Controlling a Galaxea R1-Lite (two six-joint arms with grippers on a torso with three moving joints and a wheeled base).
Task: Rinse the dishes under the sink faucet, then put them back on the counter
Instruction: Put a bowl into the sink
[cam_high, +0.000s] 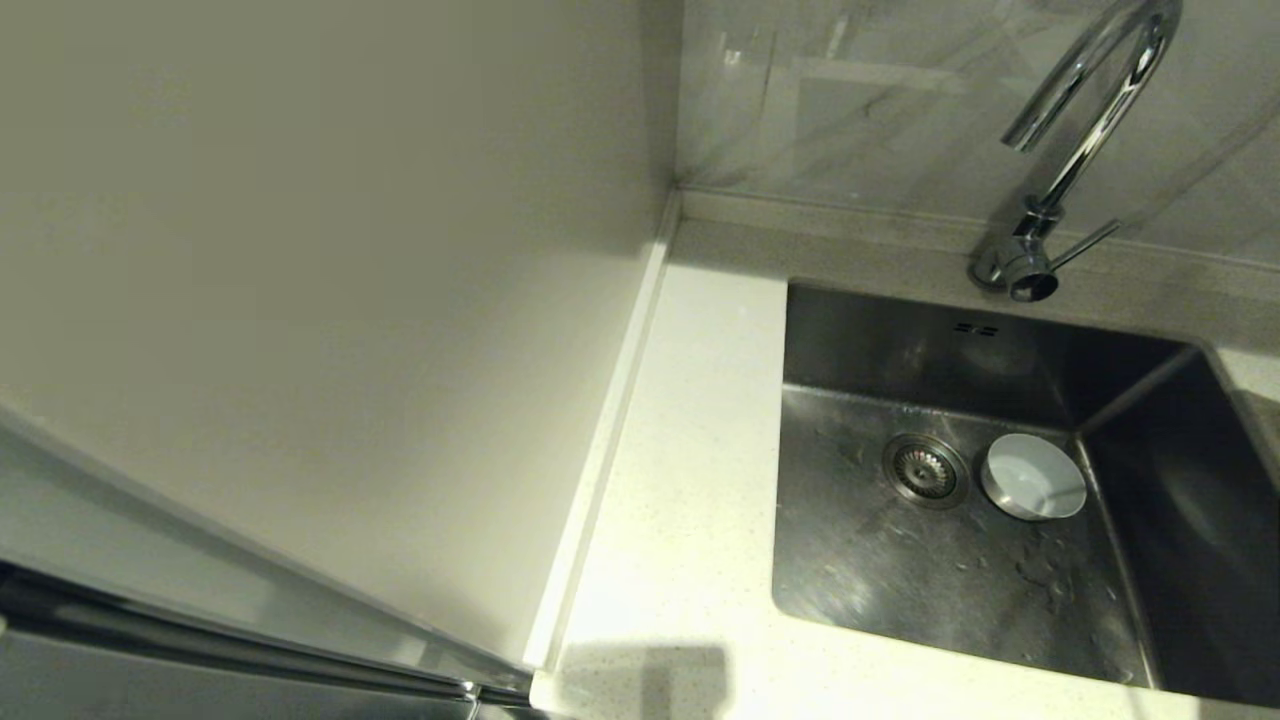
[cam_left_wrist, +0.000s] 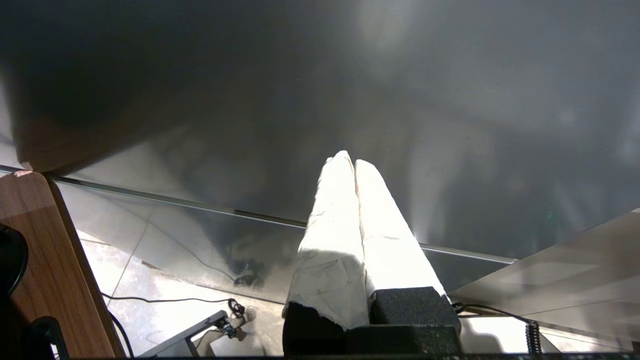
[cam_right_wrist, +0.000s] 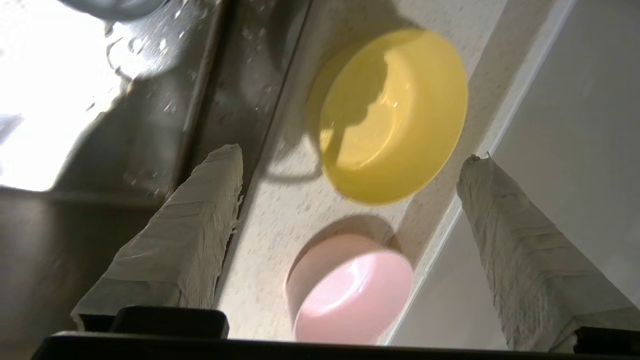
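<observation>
I next need to grab the bowl by its rim (cam_right_wrist: 328, 159) with my right gripper, because the yellow-green bowl spreads wide and round (cam_right_wrist: 390, 120) with a thin open side.
A pale grey-blue bowl (cam_high: 1033, 476) stands upright in the steel sink (cam_high: 900, 590), just right of the round drain (cam_high: 923, 470). The chrome faucet (cam_high: 1085, 110) arches over the sink's back edge. In the right wrist view a yellow-green bowl (cam_right_wrist: 395, 115) and a pale pink bowl (cam_right_wrist: 350, 295) stand upright on the speckled counter (cam_right_wrist: 270, 225) beside the sink wall (cam_right_wrist: 75, 100). My right gripper (cam_right_wrist: 352, 155) hangs open above them, holding nothing. My left gripper (cam_left_wrist: 350, 157) is shut and empty, away from the sink. Neither gripper shows in the head view.
An off-white wall panel (cam_high: 300, 250) rises left of the counter (cam_high: 690, 450), behind a raised edge strip (cam_high: 610, 430). Water drops lie on the sink floor. The left wrist view faces a grey panel, with a floor and cables (cam_left_wrist: 165, 300) below.
</observation>
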